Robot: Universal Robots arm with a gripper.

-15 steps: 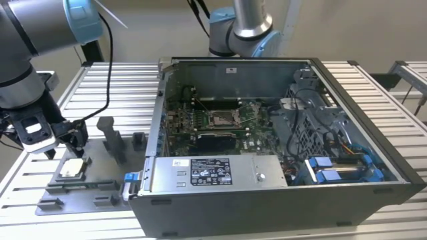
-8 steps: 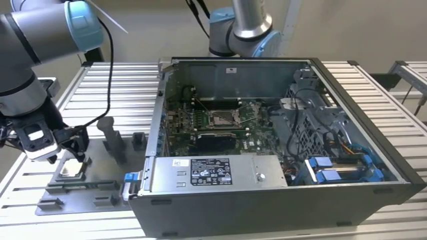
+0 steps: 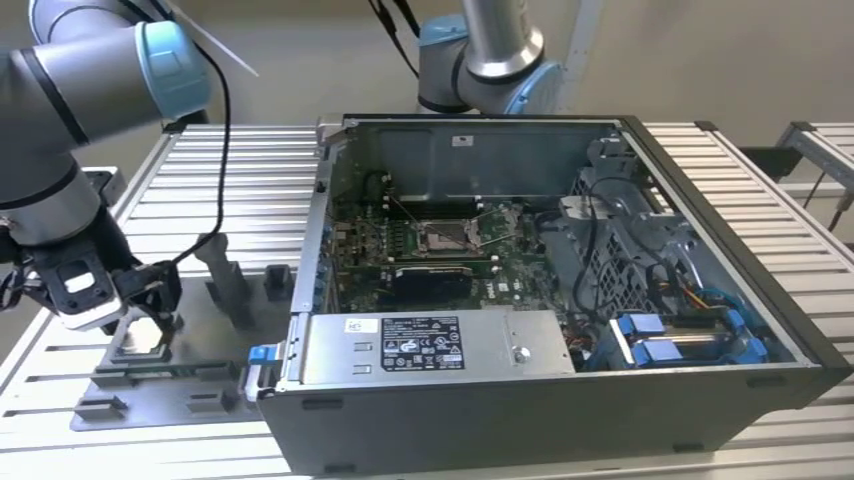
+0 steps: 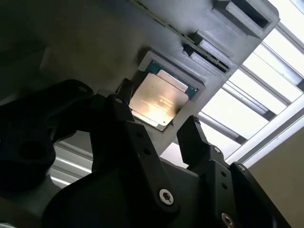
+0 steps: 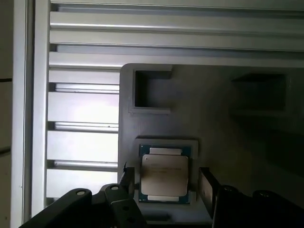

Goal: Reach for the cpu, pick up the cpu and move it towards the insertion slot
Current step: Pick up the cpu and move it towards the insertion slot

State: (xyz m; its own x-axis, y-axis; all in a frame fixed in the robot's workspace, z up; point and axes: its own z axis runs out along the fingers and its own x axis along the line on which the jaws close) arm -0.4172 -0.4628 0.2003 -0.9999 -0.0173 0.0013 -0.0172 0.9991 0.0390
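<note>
My gripper grabs the cpu by its two facing side edges next, since the raised nest's side (image 5: pixel 166 141) runs close along the cpu's end.
The cpu (image 5: pixel 165 173), a pale silver square chip with a thin green edge, lies flat in a raised nest on the grey fixture plate (image 3: pixel 200 385). In the exterior view the cpu (image 3: pixel 140 341) sits at the plate's left end, directly under my gripper (image 3: pixel 144 314). In both wrist views my gripper (image 5: pixel 166 184) is open, with one black finger (image 5: pixel 127 178) on each side of the chip and a small gap to it. The cpu (image 4: pixel 159 99) lies between the fingers (image 4: pixel 192 135), not lifted. The insertion slot (image 3: pixel 445 236) is the socket on the motherboard inside the open computer case.
The open computer case (image 3: pixel 561 400) stands to the exterior view's right of the plate, its near wall tall. Two dark upright posts (image 3: pixel 227 280) rise from the plate beside the gripper. A second arm (image 3: pixel 487 60) stands behind the case. Ribbed metal table (image 3: pixel 240 180) lies underneath.
</note>
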